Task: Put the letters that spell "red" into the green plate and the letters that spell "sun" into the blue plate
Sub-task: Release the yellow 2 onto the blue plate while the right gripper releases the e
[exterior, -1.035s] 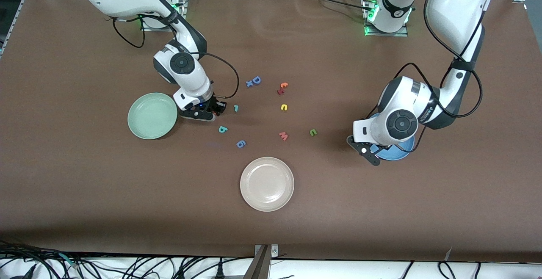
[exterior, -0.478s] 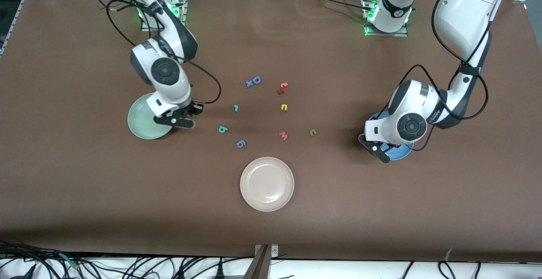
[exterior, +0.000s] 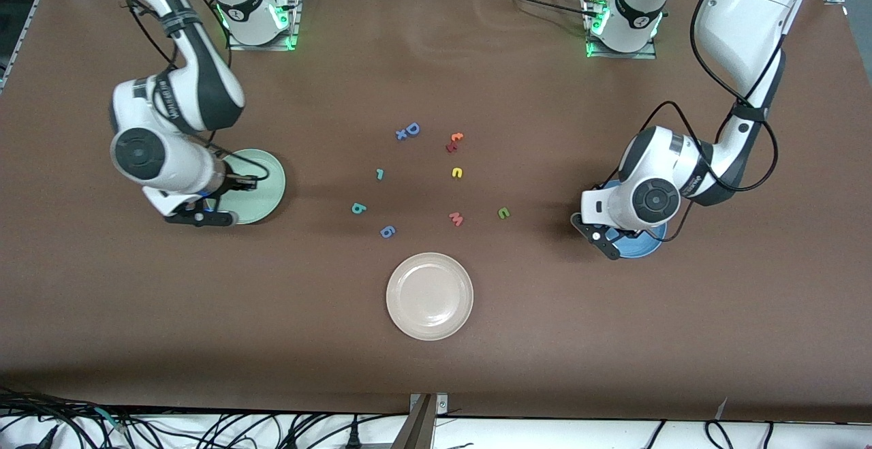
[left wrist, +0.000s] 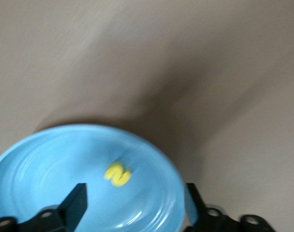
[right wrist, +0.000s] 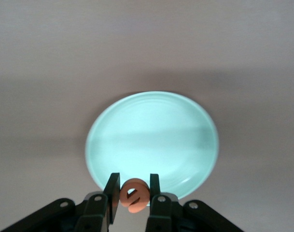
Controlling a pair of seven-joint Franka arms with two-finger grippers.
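My left gripper is going to grab the green arch letter next, by its curved base (exterior: 504,212), to spell "sun" in the blue plate.
My right gripper (exterior: 199,214) (right wrist: 133,189) is shut on the orange "e" (right wrist: 134,195), over the rim of the green plate (exterior: 264,178) (right wrist: 151,135) at the side toward the right arm's end. My left gripper (exterior: 608,243) (left wrist: 135,209) hangs open over the blue plate (exterior: 647,244) (left wrist: 45,164). The yellow "s" (left wrist: 118,174) lies in that plate, clear of both fingers. On the table lie the teal "r" (exterior: 379,174), the teal "d" (exterior: 359,208), a yellow arch letter (exterior: 457,173) and a green arch letter (exterior: 503,213).
A cream-white plate (exterior: 429,296) sits nearer the front camera than the letters. A blue "g"-like letter (exterior: 387,231), a pink "w" (exterior: 456,218), a red-orange pair (exterior: 454,141) and a big blue "D" (exterior: 409,130) lie among the task's letters.
My right arm has carried the orange "e" from the table near the teal "r" over to the green plate. The left gripper has opened over the blue plate.
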